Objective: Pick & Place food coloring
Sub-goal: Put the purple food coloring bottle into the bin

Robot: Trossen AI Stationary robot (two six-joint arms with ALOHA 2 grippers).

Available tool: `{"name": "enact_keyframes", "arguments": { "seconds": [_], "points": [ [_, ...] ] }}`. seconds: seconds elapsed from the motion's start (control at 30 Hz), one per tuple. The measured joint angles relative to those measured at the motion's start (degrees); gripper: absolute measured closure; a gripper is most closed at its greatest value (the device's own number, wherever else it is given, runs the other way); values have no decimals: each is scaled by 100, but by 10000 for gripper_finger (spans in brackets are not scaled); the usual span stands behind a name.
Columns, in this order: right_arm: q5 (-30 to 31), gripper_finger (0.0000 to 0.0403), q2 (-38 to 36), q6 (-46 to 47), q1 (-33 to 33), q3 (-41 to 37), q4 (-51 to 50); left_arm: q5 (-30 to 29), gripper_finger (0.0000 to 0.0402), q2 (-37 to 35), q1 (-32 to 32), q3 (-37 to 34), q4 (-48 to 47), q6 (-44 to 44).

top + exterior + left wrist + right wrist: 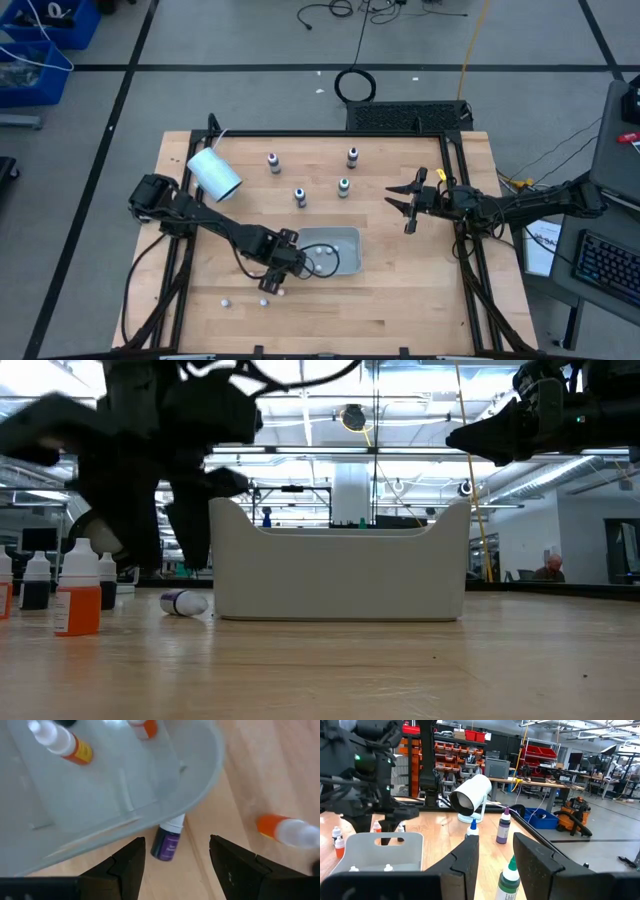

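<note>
My left gripper grabs the purple bottle by its dark labelled body (166, 843) next, to place it in the grey tray (107, 775).
Four small food coloring bottles stand upright on the table's far half (273, 162) (352, 156) (300, 196) (343, 187). A purple bottle (168, 841) lies on its side against the grey tray's outer wall (150, 815); it also shows in the low view (185, 602). My left gripper (175, 865) (272, 283) hovers open over it, a finger on either side, touching nothing. My right gripper (502, 865) (405, 200) is open, right of the bottles, with the green bottle (507, 880) ahead between its fingers and apart from them.
A large white lamp stands at the far left. The grey tray (330, 250) holds orange-labelled bottles (60, 740). More small bottles stand near the near edge (80, 595) (227, 300). One orange bottle (287, 830) is beside my left gripper.
</note>
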Motion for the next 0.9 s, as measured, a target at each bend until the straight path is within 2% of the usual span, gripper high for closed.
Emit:
{"name": "enact_keyframes", "arguments": {
  "seconds": [0.2,0.47,0.63,0.77,0.9],
  "points": [
    [0,289,-1,16,1,-1,48,-25,179,0,19,-560,622,33],
    [4,289,1,66,1,-1,45,-3,179,0,22,-875,1299,158],
    [7,289,-1,91,0,-1,48,-21,181,-9,23,-925,1366,159],
    [11,289,0,92,0,-1,48,-17,209,-9,19,-927,1367,159],
    [11,289,1,127,1,-1,48,-1,265,-9,23,-929,1350,159]
  ]
}}
